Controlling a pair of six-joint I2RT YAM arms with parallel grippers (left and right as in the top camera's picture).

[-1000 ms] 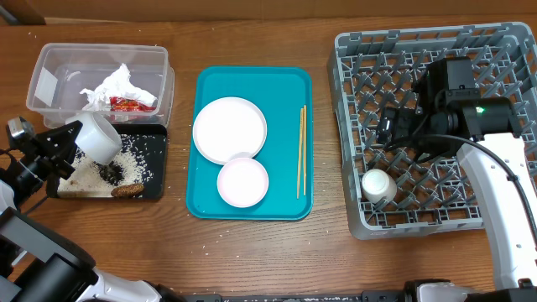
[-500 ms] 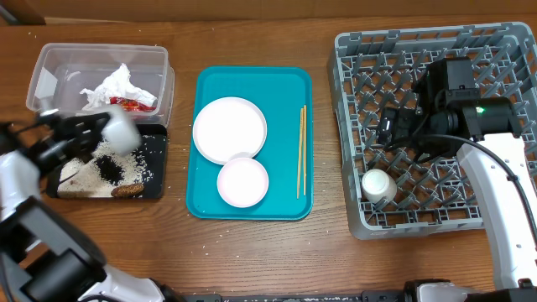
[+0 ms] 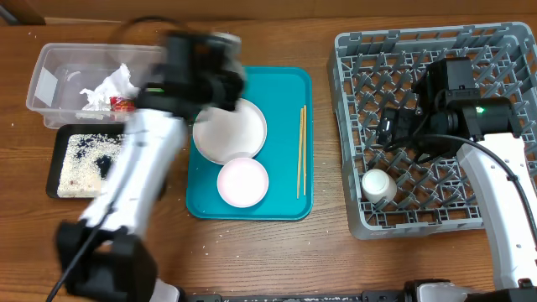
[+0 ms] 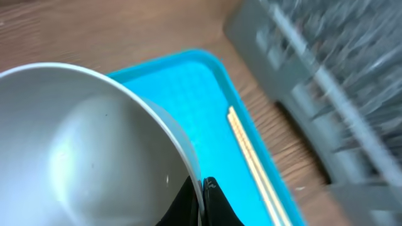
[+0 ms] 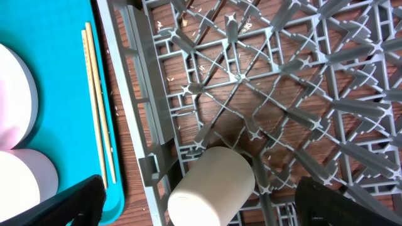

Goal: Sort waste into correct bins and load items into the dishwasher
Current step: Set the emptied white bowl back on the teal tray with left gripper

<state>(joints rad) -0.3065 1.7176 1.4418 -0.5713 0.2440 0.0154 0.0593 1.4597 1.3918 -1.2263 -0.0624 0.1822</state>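
Observation:
I need to grab the small pale pink bowl next with my right gripper, by its rim beside the chopsticks, so the bowl's body stays free for loading into the rack.
My left gripper (image 4: 202, 188) is shut on the rim of the pale grey-green bowl (image 4: 94, 144). It holds the bowl above the teal tray; in the overhead view this gripper (image 3: 220, 84) is a blur. A white plate, a small pale pink bowl and the chopsticks (image 3: 300, 151) lie on the tray. My right gripper (image 5: 201, 207) is open over the grey dish rack (image 3: 503, 59). The white cup (image 5: 213, 185) lies on its side in the rack below it. The clear tub (image 3: 50, 75) holds white paper (image 3: 109, 86) and the red wrapper (image 3: 122, 104). The black tray (image 3: 59, 138) holds rice (image 3: 84, 164). My arm hides the brown lump.
The teal serving tray (image 3: 289, 84) sits mid-table between the bins on the left and the rack on the right. The chopsticks (image 4: 254, 163) lie along its right side, close to the rack's left wall (image 5: 135, 94). Stray rice grains dot the wood.
My left arm has swung fast to the right, from over the black tray to above the teal tray, still holding the bowl. The right arm and the cup have not moved.

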